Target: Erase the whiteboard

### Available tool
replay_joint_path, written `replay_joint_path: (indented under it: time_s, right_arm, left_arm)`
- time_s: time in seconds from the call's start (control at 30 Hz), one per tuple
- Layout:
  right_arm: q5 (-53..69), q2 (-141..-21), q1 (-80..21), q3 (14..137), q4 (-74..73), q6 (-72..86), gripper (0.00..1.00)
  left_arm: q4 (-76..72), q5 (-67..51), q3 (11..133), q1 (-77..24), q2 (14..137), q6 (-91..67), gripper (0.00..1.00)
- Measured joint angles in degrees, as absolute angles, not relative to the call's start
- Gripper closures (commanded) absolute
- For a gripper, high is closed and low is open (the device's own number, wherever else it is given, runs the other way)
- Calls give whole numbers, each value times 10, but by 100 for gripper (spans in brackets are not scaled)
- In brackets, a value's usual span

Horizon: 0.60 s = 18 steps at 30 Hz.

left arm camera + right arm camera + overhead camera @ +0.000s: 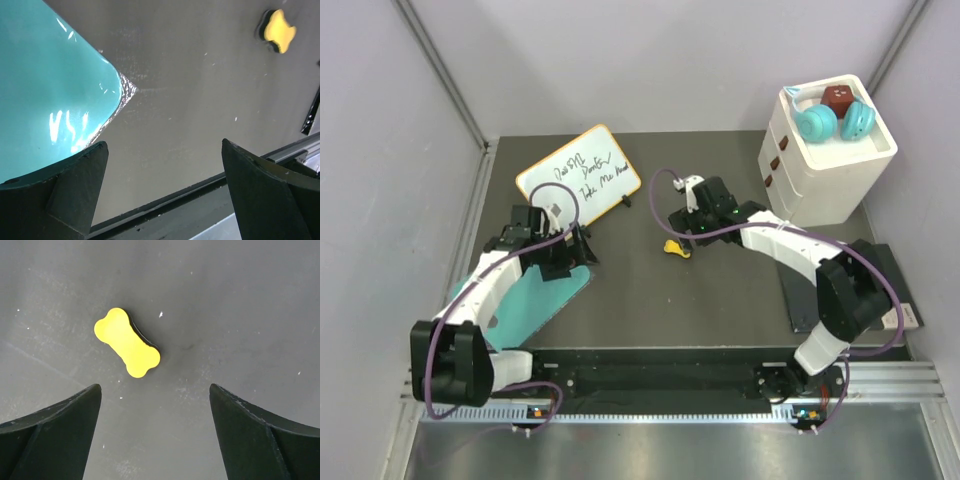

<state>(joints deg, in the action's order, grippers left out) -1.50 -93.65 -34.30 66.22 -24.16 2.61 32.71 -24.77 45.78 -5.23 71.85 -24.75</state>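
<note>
My right gripper should grab the yellow bone-shaped eraser across its narrow middle (677, 248) next. This leaves the eraser's black bottom free to erase the whiteboard (578, 172).
The whiteboard (578, 172) lies tilted at the back left, with a yellow-orange rim and black handwriting on it. A small yellow bone-shaped eraser (677, 248) lies on the dark table near the middle. It shows in the right wrist view (127, 342) and far off in the left wrist view (278, 31). My right gripper (682, 228) hovers just behind the eraser, open and empty (155, 390). My left gripper (567, 254) is open and empty (165, 150), at the far corner of the teal mat, just in front of the whiteboard.
The teal mat (535, 295) lies under the left arm and fills the left of the left wrist view (50, 85). A white drawer box (825, 165) at the back right holds teal headphones (833, 121) and a brown block (836, 98). A dark grey notebook (802, 292) lies at the right.
</note>
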Motion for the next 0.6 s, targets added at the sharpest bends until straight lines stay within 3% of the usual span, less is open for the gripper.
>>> replay_joint_path:
  time_s: [0.1,0.3,0.4,0.43,0.6]
  right_arm:
    - [-14,-939,-345,665,-237,14,9]
    - [-12,-1010,-349,745,-265,-43,17]
    - [-10,-1045,-350,772,-275,-62,25]
    - [-7,-1052,-351,774,-278,-67,32]
    - [13,-1068,-352,781,-306,-82,35]
  left_arm:
    - [325,-245,457,-48,683,-248,1]
    - [307,-263,456,-48,642,-250,1]
    - [304,-266,456,-47,644,-251,1]
    - [304,-267,456,-47,647,-251,1]
    - [304,-278,456,-47,681,-251,1]
